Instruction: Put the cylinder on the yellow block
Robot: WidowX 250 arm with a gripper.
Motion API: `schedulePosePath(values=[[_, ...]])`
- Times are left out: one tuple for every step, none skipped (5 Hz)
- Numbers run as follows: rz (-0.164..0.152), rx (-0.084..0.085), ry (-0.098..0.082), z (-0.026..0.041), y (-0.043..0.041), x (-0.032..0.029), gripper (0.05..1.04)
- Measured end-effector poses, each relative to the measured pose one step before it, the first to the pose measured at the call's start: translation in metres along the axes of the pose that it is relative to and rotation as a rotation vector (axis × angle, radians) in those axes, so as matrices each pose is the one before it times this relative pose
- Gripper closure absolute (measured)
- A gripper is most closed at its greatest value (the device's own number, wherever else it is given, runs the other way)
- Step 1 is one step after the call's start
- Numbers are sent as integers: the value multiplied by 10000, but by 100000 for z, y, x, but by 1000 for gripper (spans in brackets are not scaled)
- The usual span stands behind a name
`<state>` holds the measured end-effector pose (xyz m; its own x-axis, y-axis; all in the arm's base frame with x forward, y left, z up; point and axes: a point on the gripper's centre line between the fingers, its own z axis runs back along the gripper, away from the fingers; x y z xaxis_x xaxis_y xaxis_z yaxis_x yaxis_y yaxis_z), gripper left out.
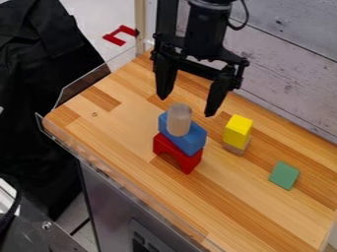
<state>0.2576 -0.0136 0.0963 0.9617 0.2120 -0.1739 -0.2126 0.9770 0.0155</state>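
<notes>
Next, my gripper grabs the cylinder's curved sides to set it on the yellow block (238,129).
The gripper (188,104) hangs open above the stack, its two fingers spread wide with the top of the cylinder low between and in front of them. That wooden cylinder (179,119) stands upright on a blue block (190,141), which rests on a red arch block (178,153). To the right, the yellow block (238,129) sits on top of a small wooden block (236,148). The gripper's right finger is up and to the left of the yellow block.
A green block (284,175) lies on the wooden counter (243,206) at the right. A pale plank wall (289,74) runs along the back, and a clear raised edge borders the counter's left and front sides.
</notes>
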Motion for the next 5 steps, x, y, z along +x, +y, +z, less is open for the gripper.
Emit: schedulePosePath(values=[[51, -96, 126, -1052, 313, 616, 83], [106, -184, -4, -416, 516, 125, 83], [98, -131, 113, -435, 150, -54, 137], [50, -120, 49, -394, 55, -47, 431], [84, -16, -13, -72, -15, -4, 584]])
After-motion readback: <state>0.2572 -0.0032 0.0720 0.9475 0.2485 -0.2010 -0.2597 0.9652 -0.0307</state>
